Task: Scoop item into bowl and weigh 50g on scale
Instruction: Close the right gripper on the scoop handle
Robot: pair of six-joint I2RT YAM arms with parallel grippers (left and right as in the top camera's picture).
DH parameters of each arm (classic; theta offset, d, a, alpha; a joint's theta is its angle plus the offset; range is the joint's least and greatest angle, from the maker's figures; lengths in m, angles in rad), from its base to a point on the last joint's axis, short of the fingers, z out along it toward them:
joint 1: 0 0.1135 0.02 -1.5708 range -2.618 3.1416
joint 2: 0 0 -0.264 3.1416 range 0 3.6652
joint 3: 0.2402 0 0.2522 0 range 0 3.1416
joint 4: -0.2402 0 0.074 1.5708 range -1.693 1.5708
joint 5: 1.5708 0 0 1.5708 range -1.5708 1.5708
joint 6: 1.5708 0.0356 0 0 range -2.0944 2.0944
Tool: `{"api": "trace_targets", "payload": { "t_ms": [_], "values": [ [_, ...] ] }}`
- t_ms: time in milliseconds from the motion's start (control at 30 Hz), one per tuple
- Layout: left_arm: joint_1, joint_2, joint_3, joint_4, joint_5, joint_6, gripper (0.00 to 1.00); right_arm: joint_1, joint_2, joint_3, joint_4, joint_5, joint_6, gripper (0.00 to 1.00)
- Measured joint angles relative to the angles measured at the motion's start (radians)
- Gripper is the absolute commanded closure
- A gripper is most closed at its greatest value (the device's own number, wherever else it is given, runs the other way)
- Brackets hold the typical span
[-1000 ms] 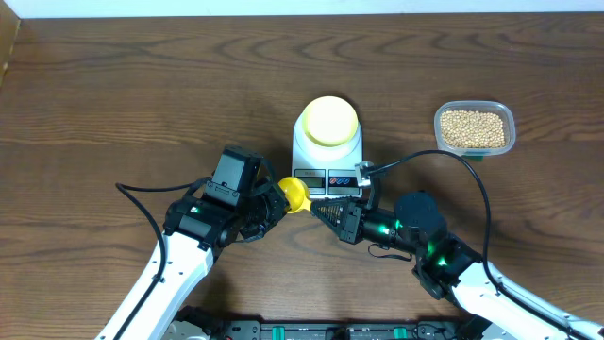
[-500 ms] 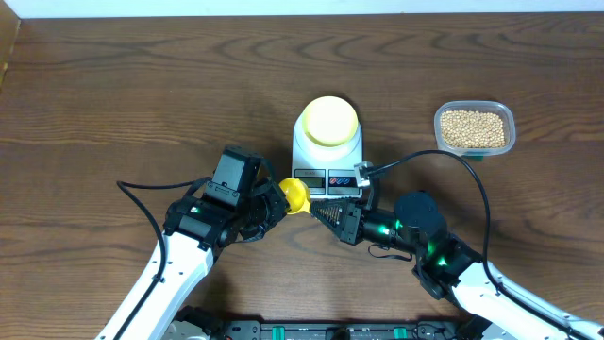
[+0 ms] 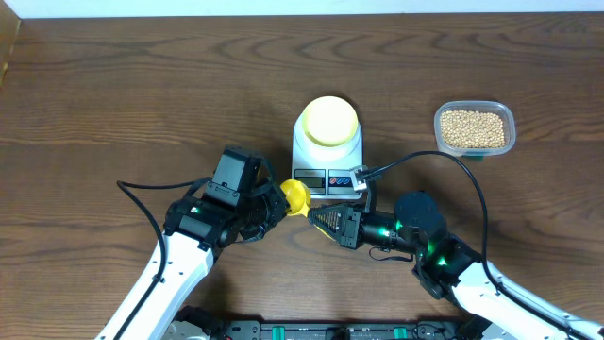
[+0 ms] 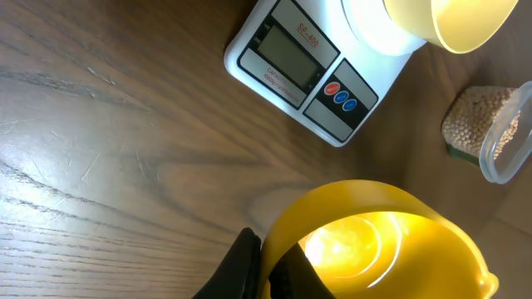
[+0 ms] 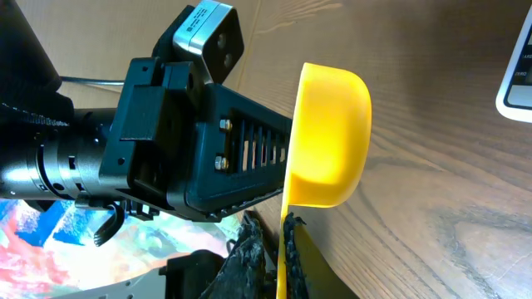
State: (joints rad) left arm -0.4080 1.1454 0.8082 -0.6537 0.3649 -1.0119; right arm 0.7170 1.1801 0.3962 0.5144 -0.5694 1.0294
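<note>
My right gripper should grab the yellow measuring spoon by its handle (image 3: 312, 220) next. Then the spoon's cup stays free to scoop beans into the bowl (image 3: 328, 120).
The pale yellow bowl (image 3: 328, 120) stands on the white scale (image 3: 326, 178) at mid-table; both also show in the left wrist view, the bowl (image 4: 449, 21) above the scale (image 4: 299, 66). The beans (image 3: 474, 128) fill a clear tub at the right. My left gripper (image 3: 274, 201) is shut on the rim of a yellow measuring spoon (image 3: 295, 195), whose empty cup fills the left wrist view (image 4: 374, 249) at the jaws (image 4: 268, 267). My right gripper (image 3: 316, 218) has its jaws (image 5: 274, 249) on either side of the spoon's handle (image 5: 332, 133), with a narrow gap on one side.
The clear tub (image 4: 490, 124) lies to the right of the scale. The two arms meet just in front of the scale's button panel (image 4: 341, 95). The left arm's black gripper body (image 5: 208, 133) sits close behind the spoon in the right wrist view.
My right gripper has shifted slightly left and toward the front edge, further along the spoon's handle. The left gripper has stayed in place, but the spoon has tilted, its handle swinging toward the front edge.
</note>
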Motion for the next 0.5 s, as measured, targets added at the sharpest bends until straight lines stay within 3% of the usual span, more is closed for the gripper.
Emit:
{"api": "trace_targets", "payload": {
  "t_ms": [133, 233, 500],
  "values": [
    [0.000, 0.000, 0.000, 0.003, -0.008, -0.041, 0.93, 0.000, 0.000, 0.000, 0.003, -0.014, -0.003, 0.59],
    [0.000, 0.000, 0.000, 0.007, -0.050, -0.115, 0.93, 0.000, 0.000, 0.000, 0.003, -0.001, -0.003, 0.57],
    [0.000, 0.000, 0.000, 0.006, -0.083, -0.190, 0.93, 0.000, 0.000, 0.000, 0.003, 0.029, 0.011, 0.68]
  ]
}}
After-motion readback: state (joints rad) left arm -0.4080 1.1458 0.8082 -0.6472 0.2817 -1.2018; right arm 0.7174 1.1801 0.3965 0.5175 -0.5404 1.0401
